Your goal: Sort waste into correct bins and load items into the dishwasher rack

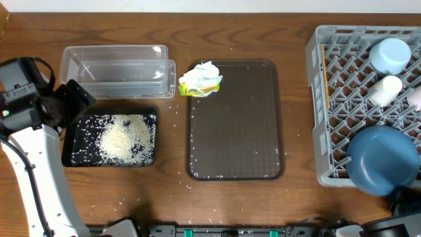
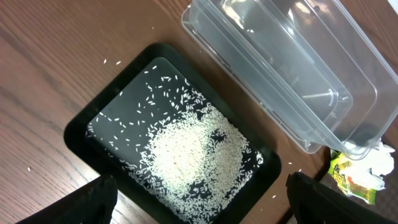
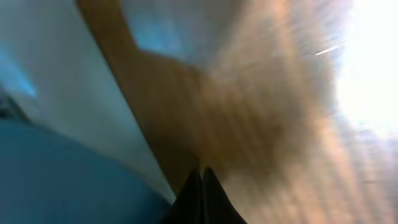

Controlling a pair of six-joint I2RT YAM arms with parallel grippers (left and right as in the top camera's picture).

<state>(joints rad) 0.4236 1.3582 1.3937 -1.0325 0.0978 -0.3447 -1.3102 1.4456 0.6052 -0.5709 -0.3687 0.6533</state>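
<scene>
My shut right gripper, beside the dark-blue bowl [image 1: 383,160], would lift alone, leaving the bowl in the grey rack.
My left gripper [image 2: 200,182] hangs open and empty above the black tray [image 2: 81,134], which holds a heap of white rice [image 2: 186,158]. From overhead this gripper [image 1: 74,99] is at the tray's far-left corner. The clear tub [image 1: 117,69] behind it holds nothing. A crumpled tissue with a yellow-green wrapper [image 1: 200,79] lies on the brown tray's far-left corner. The grey rack [image 1: 329,131] at the right holds the dark-blue bowl [image 1: 383,160], light-blue bowl [image 1: 389,56], white cup [image 1: 385,91] and pink cup [image 1: 416,97]. My right gripper [image 3: 202,180] is shut on nothing, beside the dark-blue bowl [image 3: 56,180], in a blurred view.
The brown serving tray [image 1: 237,125] lies mid-table with stray rice grains on it. More grains are scattered on the wood near the front edge. A thin wooden stick [image 1: 324,76] lies along the rack's left side. My left arm [image 1: 33,171] runs down the table's left edge.
</scene>
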